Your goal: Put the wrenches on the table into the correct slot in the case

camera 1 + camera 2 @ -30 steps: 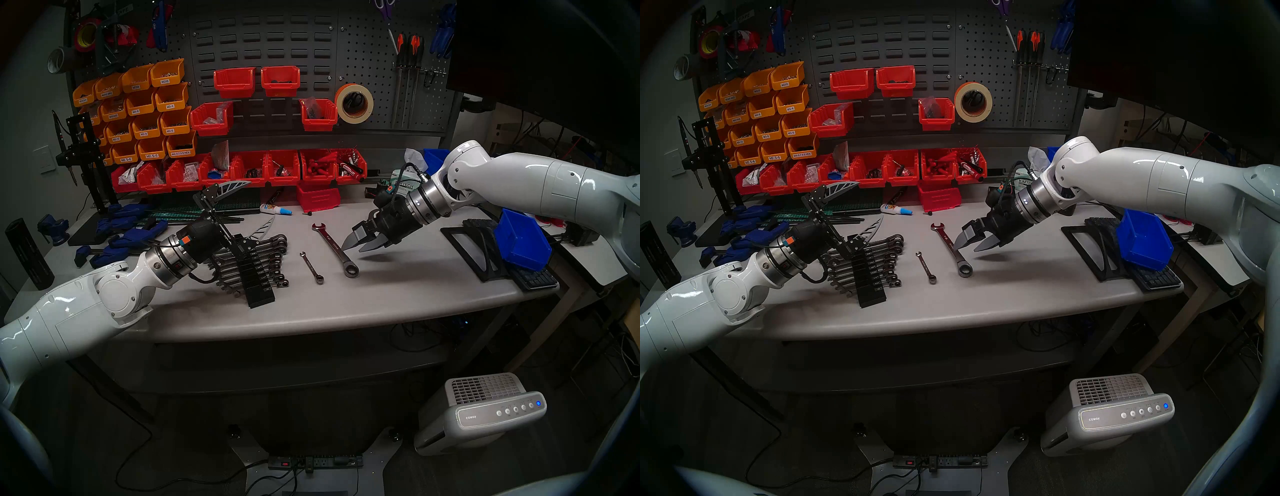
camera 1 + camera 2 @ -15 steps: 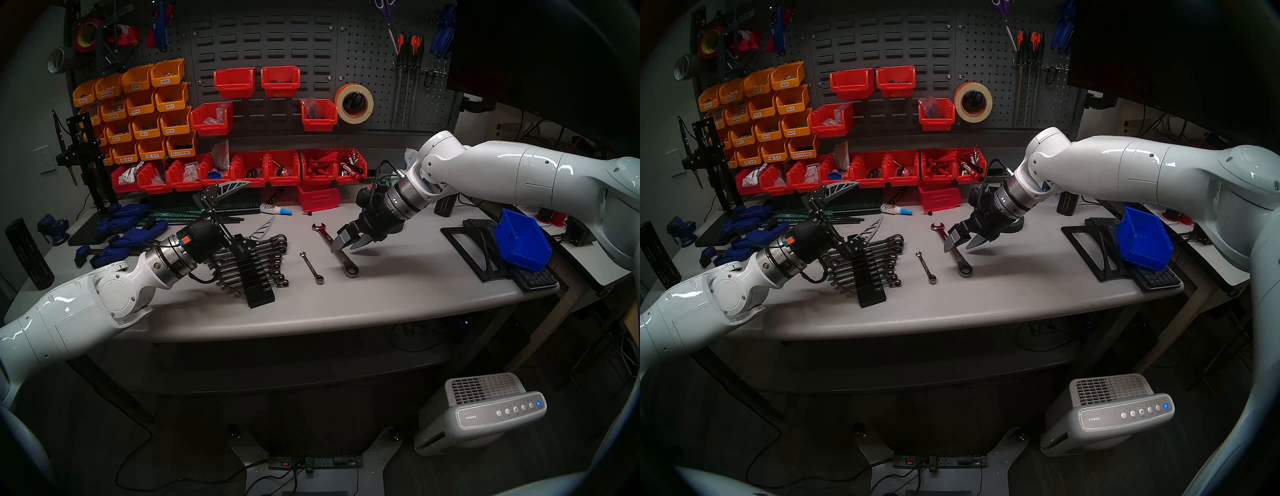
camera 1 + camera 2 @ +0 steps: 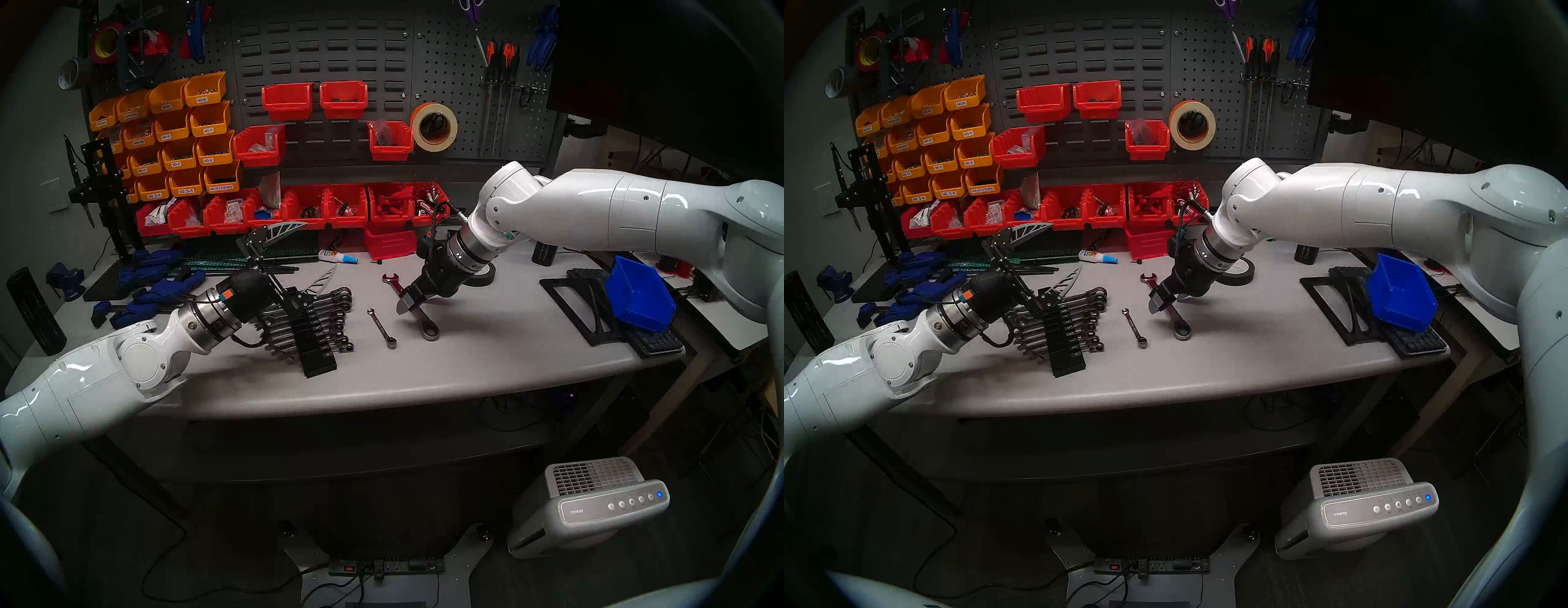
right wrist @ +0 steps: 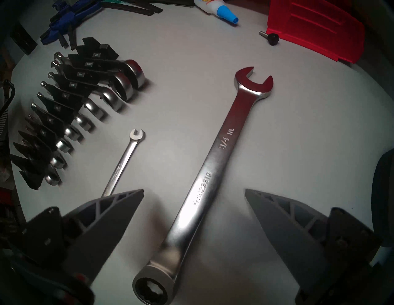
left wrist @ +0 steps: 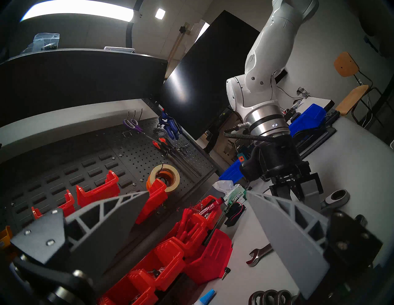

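Note:
The long wrench has a bulky ring (image 3: 430, 331) at one end. Next, my right gripper grabs the wrench by its handle close to that ring (image 3: 418, 317) for that reason.
The long chrome wrench (image 3: 427, 326) (image 4: 213, 170) lies diagonally on the grey table (image 3: 488, 361), open end toward the back. My right gripper (image 3: 408, 305) (image 4: 193, 191) hangs open just above its shaft, one finger on each side, not touching it. To its left lies the short thin wrench (image 3: 382, 327) (image 4: 121, 166). Further left stands the black case (image 3: 316, 339) (image 4: 53, 110), with several mid-sized wrenches in its notches. My left gripper (image 3: 320, 245) (image 5: 197, 191) is open and empty, raised over the case's far end.
Red bins (image 3: 305, 208) line the back, one loose red bin (image 3: 388, 244) behind the long wrench. A glue bottle (image 3: 337, 256) and black tape roll (image 3: 481, 276) lie near. Blue clamps (image 3: 157, 280) sit left; a blue bin (image 3: 638, 293) on a black stand sits right.
My right arm has swung left and down, bringing its open gripper from right of the long wrench to straddle its shaft. The left arm, wrenches and case have not moved.

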`<action>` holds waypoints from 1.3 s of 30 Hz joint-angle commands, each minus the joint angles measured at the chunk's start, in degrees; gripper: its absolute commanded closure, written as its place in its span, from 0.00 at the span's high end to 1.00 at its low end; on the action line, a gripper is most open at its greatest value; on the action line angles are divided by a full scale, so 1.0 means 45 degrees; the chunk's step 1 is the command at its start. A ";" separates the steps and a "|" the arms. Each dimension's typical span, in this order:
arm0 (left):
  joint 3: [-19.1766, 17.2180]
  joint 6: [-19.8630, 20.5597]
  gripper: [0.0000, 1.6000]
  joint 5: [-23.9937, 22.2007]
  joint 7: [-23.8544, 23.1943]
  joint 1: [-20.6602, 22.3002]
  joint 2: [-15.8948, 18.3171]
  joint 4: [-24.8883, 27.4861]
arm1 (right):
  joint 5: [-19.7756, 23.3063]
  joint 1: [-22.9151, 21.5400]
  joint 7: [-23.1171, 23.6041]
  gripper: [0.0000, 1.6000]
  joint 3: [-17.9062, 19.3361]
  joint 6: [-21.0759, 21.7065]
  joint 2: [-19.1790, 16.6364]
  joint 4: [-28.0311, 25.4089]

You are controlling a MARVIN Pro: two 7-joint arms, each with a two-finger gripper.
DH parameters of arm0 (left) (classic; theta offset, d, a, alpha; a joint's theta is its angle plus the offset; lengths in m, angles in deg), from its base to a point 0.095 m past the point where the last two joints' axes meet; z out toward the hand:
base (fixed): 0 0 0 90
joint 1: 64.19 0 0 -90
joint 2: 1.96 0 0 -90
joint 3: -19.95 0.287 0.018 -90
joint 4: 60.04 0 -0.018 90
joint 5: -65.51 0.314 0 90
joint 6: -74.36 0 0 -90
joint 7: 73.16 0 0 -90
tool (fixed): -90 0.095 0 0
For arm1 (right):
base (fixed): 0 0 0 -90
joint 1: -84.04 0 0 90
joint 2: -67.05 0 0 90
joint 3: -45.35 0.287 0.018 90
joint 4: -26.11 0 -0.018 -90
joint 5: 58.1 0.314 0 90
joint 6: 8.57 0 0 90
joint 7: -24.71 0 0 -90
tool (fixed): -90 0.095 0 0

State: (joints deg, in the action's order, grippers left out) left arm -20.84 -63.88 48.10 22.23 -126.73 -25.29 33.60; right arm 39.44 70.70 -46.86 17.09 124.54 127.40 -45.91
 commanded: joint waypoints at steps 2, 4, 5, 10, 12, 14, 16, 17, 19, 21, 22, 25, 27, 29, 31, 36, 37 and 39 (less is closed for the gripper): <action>-0.0266 -0.0053 1.00 -0.0013 0.0062 0.0318 -0.0013 0.0061 | -0.0075 -0.0677 -0.1543 1.00 0.0127 0.0262 0.0159 -0.0527; -0.0266 -0.0053 1.00 -0.0013 0.0062 0.0318 -0.0013 0.0061 | -0.0064 -0.0729 -0.2018 1.00 0.0079 0.0405 0.0147 -0.0688; -0.0266 -0.0053 1.00 -0.0013 0.0062 0.0318 -0.0013 0.0060 | -0.0018 -0.0715 -0.2141 1.00 0.0105 0.0406 0.0107 -0.0757; -0.0267 -0.0055 1.00 -0.0011 0.0062 0.0319 -0.0015 0.0059 | 0.0204 -0.0726 -0.2782 0.91 0.0149 0.0661 -0.0039 -0.1096; -0.0267 -0.0055 1.00 -0.0011 0.0062 0.0320 -0.0015 0.0059 | 0.0248 -0.0721 -0.2886 0.84 0.0168 0.0682 -0.0075 -0.1167; -0.0268 -0.0056 1.00 -0.0011 0.0062 0.0320 -0.0015 0.0058 | 0.0299 -0.0741 -0.2974 0.73 0.0135 0.0796 -0.0115 -0.1258; -0.0268 -0.0056 1.00 -0.0010 0.0062 0.0320 -0.0015 0.0058 | 0.0382 -0.0740 -0.3004 0.64 0.0151 0.0769 -0.0210 -0.1386; -0.0268 -0.0056 1.00 -0.0010 0.0062 0.0320 -0.0015 0.0058 | 0.0402 -0.0761 -0.3024 0.65 0.0142 0.0791 -0.0242 -0.1455; -0.0268 -0.0056 1.00 -0.0010 0.0062 0.0320 -0.0016 0.0058 | 0.0420 -0.0773 -0.3011 0.61 0.0123 0.0810 -0.0282 -0.1510; -0.0268 -0.0056 1.00 -0.0010 0.0062 0.0320 -0.0016 0.0058 | 0.0429 -0.0786 -0.3098 0.48 0.0092 0.0824 -0.0305 -0.1557; -0.0268 -0.0056 1.00 -0.0010 0.0062 0.0320 -0.0016 0.0058 | 0.0427 -0.0784 -0.3087 0.44 0.0083 0.0799 -0.0325 -0.1573; -0.0268 -0.0056 1.00 -0.0010 0.0062 0.0320 -0.0016 0.0058 | 0.0401 -0.0776 -0.3118 0.43 0.0052 0.0780 -0.0349 -0.1609; -0.0268 -0.0056 1.00 -0.0010 0.0062 0.0320 -0.0016 0.0058 | 0.0296 -0.0795 -0.3219 0.38 -0.0010 0.0767 -0.0355 -0.1675; -0.0268 -0.0056 1.00 -0.0010 0.0062 0.0321 -0.0016 0.0058 | 0.0187 -0.0823 -0.3295 0.18 -0.0089 0.0791 -0.0356 -0.1737; -0.0268 -0.0056 1.00 -0.0010 0.0062 0.0321 -0.0016 0.0058 | 0.0096 -0.0828 -0.3444 0.00 -0.0131 0.0762 -0.0373 -0.1793; -0.0267 -0.0056 1.00 -0.0011 0.0062 0.0320 -0.0015 0.0058 | -0.0073 -0.0836 -0.3338 0.00 -0.0172 0.0707 -0.0444 -0.1683; -0.0267 -0.0055 1.00 -0.0011 0.0062 0.0320 -0.0015 0.0059 | -0.0095 -0.0836 -0.3301 0.00 -0.0177 0.0699 -0.0442 -0.1618; -0.0267 -0.0055 1.00 -0.0011 0.0062 0.0320 -0.0015 0.0059 | -0.0105 -0.0807 -0.3179 0.00 -0.0155 0.0619 -0.0465 -0.1473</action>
State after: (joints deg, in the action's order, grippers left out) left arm -20.83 -63.87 48.10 22.23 -126.73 -25.28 33.58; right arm 40.15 68.09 -61.55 16.36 128.01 126.30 -54.32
